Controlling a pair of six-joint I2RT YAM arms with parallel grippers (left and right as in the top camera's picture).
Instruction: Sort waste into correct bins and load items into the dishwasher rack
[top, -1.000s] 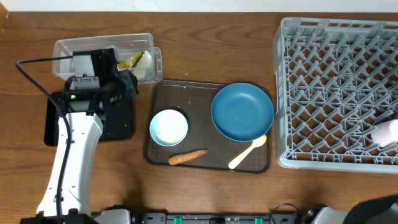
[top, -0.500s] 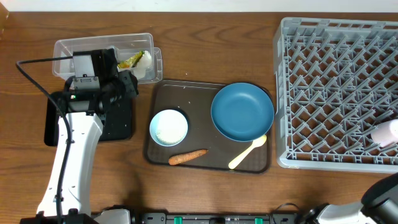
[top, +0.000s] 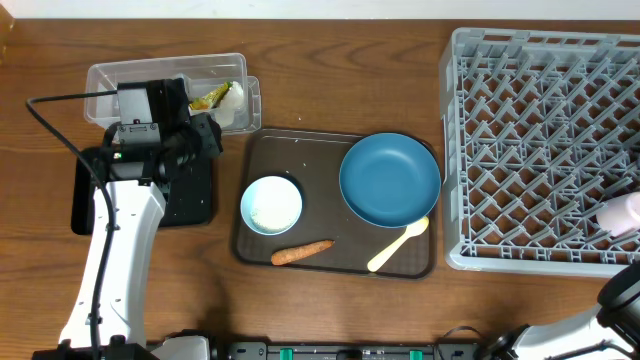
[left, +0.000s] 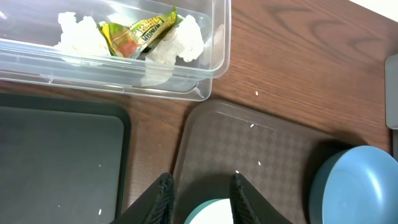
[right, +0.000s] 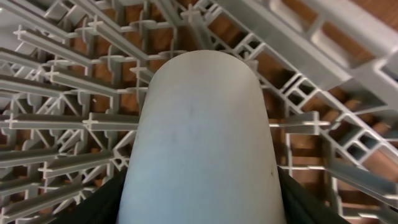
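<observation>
I should release the cup (top: 621, 212) from my right gripper now, because the cup lies low inside the rack with upright pegs around it and would stay there.
The pink-and-white cup (top: 621, 212) lies on its side at the right edge of the grey dishwasher rack (top: 540, 150). My right gripper (right: 199, 205) is shut on the cup (right: 199, 143), a dark finger on each side. My left gripper (left: 202, 186) hangs open and empty above the clear tub and black tray, near the brown tray's left edge. White tissue (left: 186, 37) and the yellow-green wrapper (left: 134, 37) lie in the clear tub (top: 100, 80). The dark-blue plate (top: 389, 180), carrot (top: 301, 251) and cream spoon (top: 398, 246) rest on the brown tray (top: 255, 150).
The black tray (top: 195, 195) lies under my left arm, beside the clear tub. A few white rice grains (left: 252, 126) are scattered on the brown tray and the black tray. The rack's upright pegs surround the cup.
The right arm has moved down, and the cup has gone down with it. The left arm is still.
</observation>
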